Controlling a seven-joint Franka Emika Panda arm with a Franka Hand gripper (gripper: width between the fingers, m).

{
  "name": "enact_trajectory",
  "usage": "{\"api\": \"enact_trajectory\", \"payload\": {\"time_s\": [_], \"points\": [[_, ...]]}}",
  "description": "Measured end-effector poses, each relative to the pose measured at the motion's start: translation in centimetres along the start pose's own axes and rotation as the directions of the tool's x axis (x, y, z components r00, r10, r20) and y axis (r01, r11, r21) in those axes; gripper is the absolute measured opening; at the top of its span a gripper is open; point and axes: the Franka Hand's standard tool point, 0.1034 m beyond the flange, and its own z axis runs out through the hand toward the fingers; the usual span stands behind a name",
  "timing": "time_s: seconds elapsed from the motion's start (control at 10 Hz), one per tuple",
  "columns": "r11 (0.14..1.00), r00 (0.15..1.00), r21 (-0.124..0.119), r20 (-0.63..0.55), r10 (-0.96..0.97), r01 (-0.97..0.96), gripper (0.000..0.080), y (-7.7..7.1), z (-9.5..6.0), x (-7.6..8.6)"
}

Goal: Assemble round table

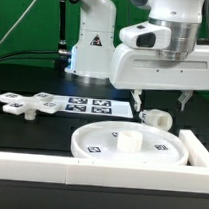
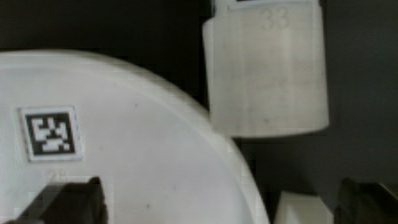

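My gripper grabs the cylindrical post (image 1: 156, 119) across its sides near its wide hollow end next, so the opposite end stays free to join the disc's middle.
The large rimmed round disc (image 1: 102, 144) lies flat on the dark table near the front, with a raised hub in its middle. It fills much of the wrist view (image 2: 125, 120) and shows a square tag there. The short cylindrical post (image 1: 156, 119) lies on its side just behind the disc's far right rim; it also shows in the wrist view (image 2: 267, 75). My gripper (image 1: 161, 102) hangs open and empty just above the post, one dark finger on each side. In the wrist view the gripper (image 2: 214, 206) shows only its fingertips (image 2: 64, 206). The flat cross-shaped piece (image 1: 27, 105) lies at the exterior view's left.
The marker board (image 1: 92, 106) lies flat behind the disc, in front of the robot base (image 1: 91, 47). A long white straight-edged wall (image 1: 78, 172) runs along the front and turns up the exterior view's right side (image 1: 197, 148).
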Motion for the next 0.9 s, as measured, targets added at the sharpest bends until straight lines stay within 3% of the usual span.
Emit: {"api": "enact_trajectory", "payload": {"time_s": [0.1, 0.3, 0.5, 0.7, 0.9], "points": [[1.000, 0.997, -0.004, 0.079, 0.001, -0.001, 0.0649, 0.1, -0.1, -0.1], [0.996, 0.968, -0.055, 0.238, 0.084, -0.073, 0.0649, -0.7, -0.1, -0.7], [0.995, 0.932, -0.051, 0.348, 0.102, -0.090, 0.0649, -0.8, 0.3, -0.5], [0.995, 0.883, -0.063, 0.457, 0.103, -0.083, 0.0649, -0.7, 0.4, -1.1], [0.995, 0.845, -0.054, 0.525, 0.104, -0.089, 0.0649, -1.1, 0.8, -1.0]]}}
